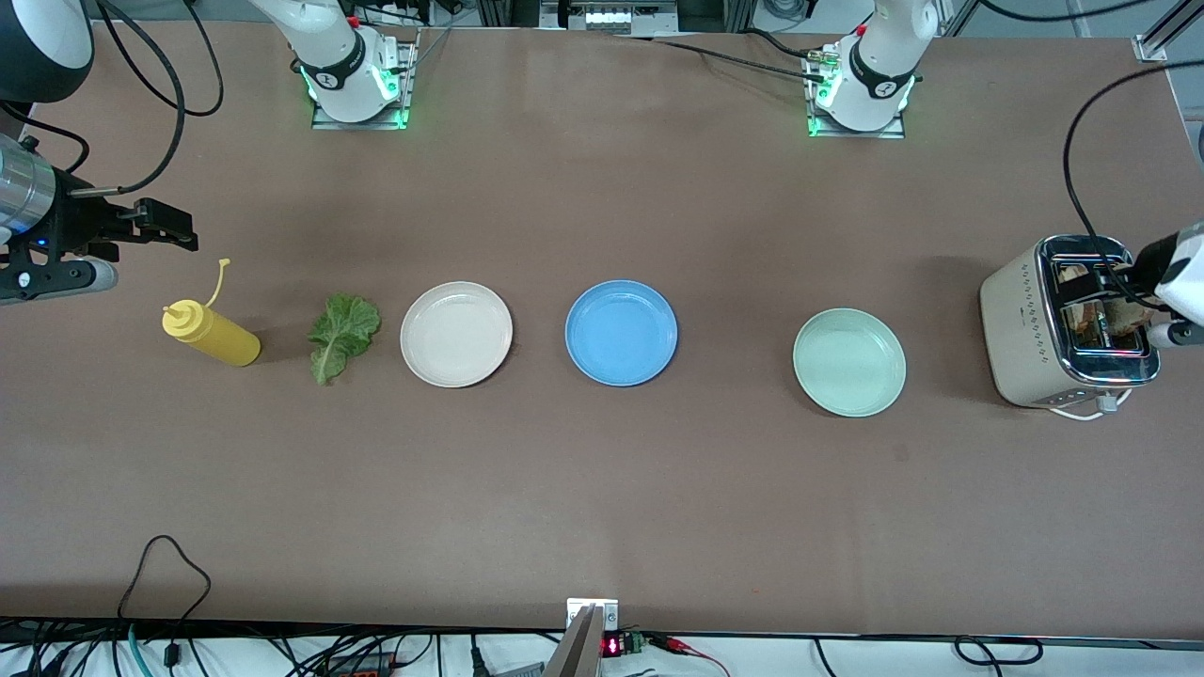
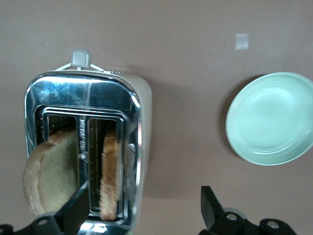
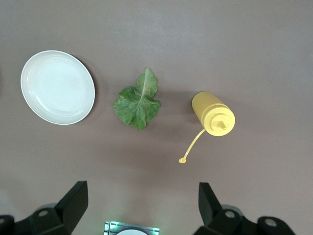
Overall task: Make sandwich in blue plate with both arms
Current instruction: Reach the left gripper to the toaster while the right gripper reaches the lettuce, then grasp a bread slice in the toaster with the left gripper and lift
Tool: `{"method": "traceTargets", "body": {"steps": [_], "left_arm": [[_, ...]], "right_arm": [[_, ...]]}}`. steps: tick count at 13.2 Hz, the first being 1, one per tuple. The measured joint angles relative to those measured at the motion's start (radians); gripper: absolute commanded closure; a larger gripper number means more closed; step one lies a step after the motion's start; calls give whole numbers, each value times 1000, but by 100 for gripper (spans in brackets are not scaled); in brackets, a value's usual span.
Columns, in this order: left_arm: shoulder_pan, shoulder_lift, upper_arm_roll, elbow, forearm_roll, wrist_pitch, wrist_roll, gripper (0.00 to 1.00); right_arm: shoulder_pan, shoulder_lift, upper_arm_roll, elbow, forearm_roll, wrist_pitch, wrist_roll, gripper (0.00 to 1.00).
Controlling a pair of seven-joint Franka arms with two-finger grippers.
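My left gripper grabs the bread slice by its exposed top edge (image 2: pixel 110 147) next, since the toaster (image 2: pixel 83 93) slots wrap the lower part of the slice.
The blue plate (image 1: pixel 621 332) lies empty in the middle of the table. A ruffled green lettuce leaf (image 1: pixel 343 334) (image 3: pixel 138 102) rests on the table between the yellow bottle and the cream-white plate. Two tan bread slices (image 2: pixel 51 174) (image 2: pixel 110 174) stand in the slots of the toaster (image 1: pixel 1016 329) (image 2: pixel 83 93) at the left arm's end. My left gripper (image 1: pixel 1129 282) (image 2: pixel 144 196) hovers open over the toaster, holding nothing. My right gripper (image 1: pixel 165 226) (image 3: pixel 142 193) hangs open and empty above the table beside the bottle, at the right arm's end.
A cream-white plate (image 1: pixel 456 334) (image 3: pixel 57 87) sits beside the lettuce. A mint-green plate (image 1: pixel 849 362) (image 2: pixel 271 117) lies between the blue plate and the toaster. The yellow squeeze bottle (image 1: pixel 212 334) (image 3: pixel 213 113) has its cap off. Cables run along the table's front edge.
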State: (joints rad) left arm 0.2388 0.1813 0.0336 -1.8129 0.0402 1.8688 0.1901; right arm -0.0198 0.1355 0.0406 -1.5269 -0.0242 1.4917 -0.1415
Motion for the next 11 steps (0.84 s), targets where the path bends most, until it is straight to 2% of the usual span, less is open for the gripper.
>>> {"method": "traceTargets", "body": {"steps": [3,4,11], "left_arm": [[40,65,1,0,0,16,53,0],[40,74,1,0,0,12,54,3],[66,102,1,-1,2,-42,56,42]], "right_arm": [[0,13,1,-4,0,0,-1,0],[2,20,3,-5,0,0,-1,0],[28,79,8,-6,0,-29,-1,0]]}}
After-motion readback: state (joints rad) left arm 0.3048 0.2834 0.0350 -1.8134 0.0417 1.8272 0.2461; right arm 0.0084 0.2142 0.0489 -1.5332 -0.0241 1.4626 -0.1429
